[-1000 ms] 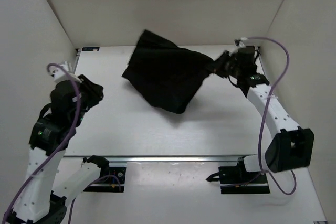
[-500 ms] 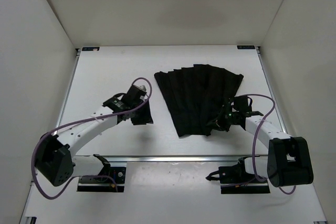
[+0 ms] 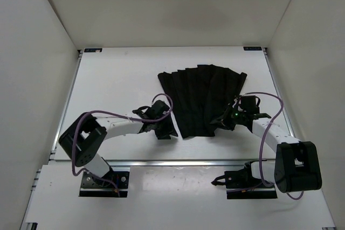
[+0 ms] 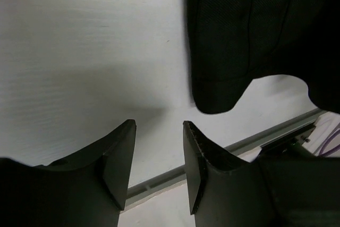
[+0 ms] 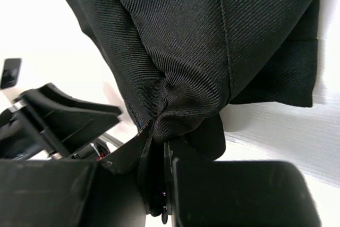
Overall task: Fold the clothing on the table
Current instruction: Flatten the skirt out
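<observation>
I need to stretch the skirt out for folding, so next I should grab the skirt's near rounded corner [image 3: 185, 134] [image 4: 215, 99] with my left gripper, opposite my right gripper.
The clothing [image 3: 202, 98], a black pleated skirt, lies fanned out on the white table [image 3: 116, 79], wide edge to the back. My left gripper [image 3: 165, 131] hovers low beside its near left corner. In the left wrist view this gripper [image 4: 158, 127] is open with only bare table between its fingers, and the skirt's rounded corner [image 4: 223, 86] sits just ahead to the right. My right gripper [image 3: 227, 122] is at the skirt's near right edge. The right wrist view shows that gripper [image 5: 159, 134] shut on a bunched fold of the skirt [image 5: 212, 35].
A metal rail [image 3: 178, 162] runs along the table's near edge, just behind both grippers, and shows in the left wrist view [image 4: 249, 143]. Pale walls close in the left, right and back sides. Purple cables loop off both arms.
A second ago the right gripper held the skirt up at the back right; now it lies spread mid-table. The left arm has swung in to the skirt's near left corner, jaws wider.
</observation>
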{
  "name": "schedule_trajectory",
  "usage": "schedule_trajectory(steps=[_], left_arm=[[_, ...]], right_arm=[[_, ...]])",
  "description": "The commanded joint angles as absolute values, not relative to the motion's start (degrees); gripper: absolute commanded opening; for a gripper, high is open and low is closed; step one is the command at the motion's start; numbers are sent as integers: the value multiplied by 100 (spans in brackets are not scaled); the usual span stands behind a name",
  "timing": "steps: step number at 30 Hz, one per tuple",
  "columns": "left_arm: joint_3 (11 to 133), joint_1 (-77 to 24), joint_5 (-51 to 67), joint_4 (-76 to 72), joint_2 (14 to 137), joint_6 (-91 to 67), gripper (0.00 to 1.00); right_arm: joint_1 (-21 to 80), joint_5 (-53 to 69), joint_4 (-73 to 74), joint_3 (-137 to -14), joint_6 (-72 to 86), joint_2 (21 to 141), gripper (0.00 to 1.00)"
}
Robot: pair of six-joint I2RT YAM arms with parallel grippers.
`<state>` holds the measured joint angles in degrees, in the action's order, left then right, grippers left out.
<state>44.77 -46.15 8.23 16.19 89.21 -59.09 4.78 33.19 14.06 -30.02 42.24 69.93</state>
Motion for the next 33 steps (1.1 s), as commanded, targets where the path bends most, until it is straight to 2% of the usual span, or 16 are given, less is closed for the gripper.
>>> schedule_trajectory(steps=[1, 7, 9, 11, 12, 15, 17, 21, 24, 27, 33], left_arm=[[4842, -4781, 598, 888, 9202, -6556, 51], [5212, -5062, 360, 590, 9843, -7057, 54], [5256, -5089, 553, 484, 10071, -7163, 51], [5387, -5106, 746, 422, 10448, -7102, 26], [5353, -5089, 895, 317, 10546, -7084, 0], [5335, -4914, 1089, 237, 10354, -7006, 0], [5501, -4571, 1011, 779, 9742, -6707, 0], [6055, -3467, 720, 1801, 8134, -6039, 0], [6222, -2622, 1272, 2170, 7202, -5915, 0], [6476, -2146, 1266, 3187, 6550, -5512, 0], [6767, -1442, 1652, 3717, 6152, -5054, 0]], right_arm=[[396, 3533, 1143, -2971, 4157, 6794, 0], [325, 3577, 1222, -2936, 4060, 6733, 0], [273, 3647, 1222, -2927, 4008, 6715, 0], [255, 3665, 1265, -2979, 3964, 6680, 0], [246, 3674, 1344, -3049, 3894, 6714, 1], [211, 3735, 1696, -3488, 3508, 6680, 0], [132, 3814, 2169, -4118, 3182, 6732, 0], [-359, 4331, 2162, -4876, 3014, 6346, 0], [-413, 4256, 2425, -5211, 3111, 6074, 0], [-352, 4455, 2417, -5151, 3295, 5793, 0], [-106, 4536, 2400, -5834, 3691, 5905, 1]])
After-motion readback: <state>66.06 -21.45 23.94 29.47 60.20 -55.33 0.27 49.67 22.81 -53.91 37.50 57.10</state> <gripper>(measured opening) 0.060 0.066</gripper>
